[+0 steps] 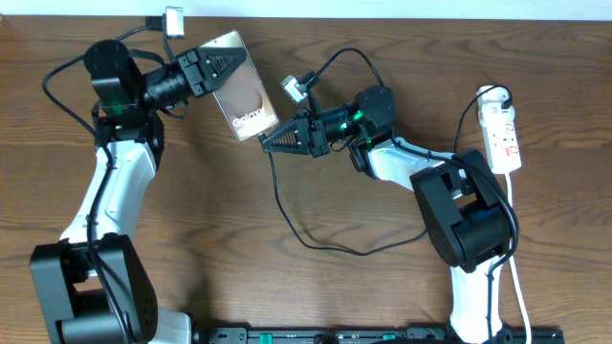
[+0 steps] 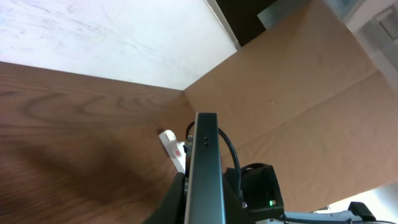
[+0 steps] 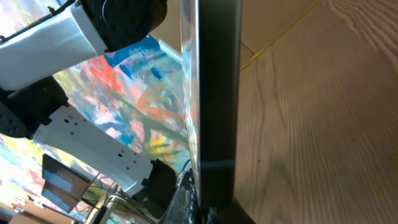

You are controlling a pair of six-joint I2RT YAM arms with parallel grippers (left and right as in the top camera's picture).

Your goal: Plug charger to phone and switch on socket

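Observation:
The phone's lower edge (image 1: 258, 132) (image 3: 216, 201) meets the fingers around the charger cable's end, so it is time for my right gripper to release the charger cable now.
The phone (image 1: 241, 91) is held up off the wooden table, tilted, with its brownish screen facing up. My left gripper (image 1: 212, 65) is shut on its upper end. In the left wrist view the phone (image 2: 205, 168) shows edge-on between the fingers (image 2: 205, 214). My right gripper (image 1: 271, 142) is at the phone's lower edge, shut on the end of the charger cable (image 1: 287, 215), which loops across the table. The connector tip is hidden. In the right wrist view the phone's dark edge (image 3: 214, 81) stands right above the jaws (image 3: 214, 213). The socket (image 1: 504, 134) lies at the far right.
The socket's white cord (image 1: 516, 277) runs down the right side of the table. The small white box with a cable (image 1: 173, 19) near the table's back edge is my left wrist camera, held up above the table. A black rail (image 1: 382, 334) runs along the front. The socket also shows in the left wrist view (image 2: 173, 145), before a cardboard wall (image 2: 298, 93).

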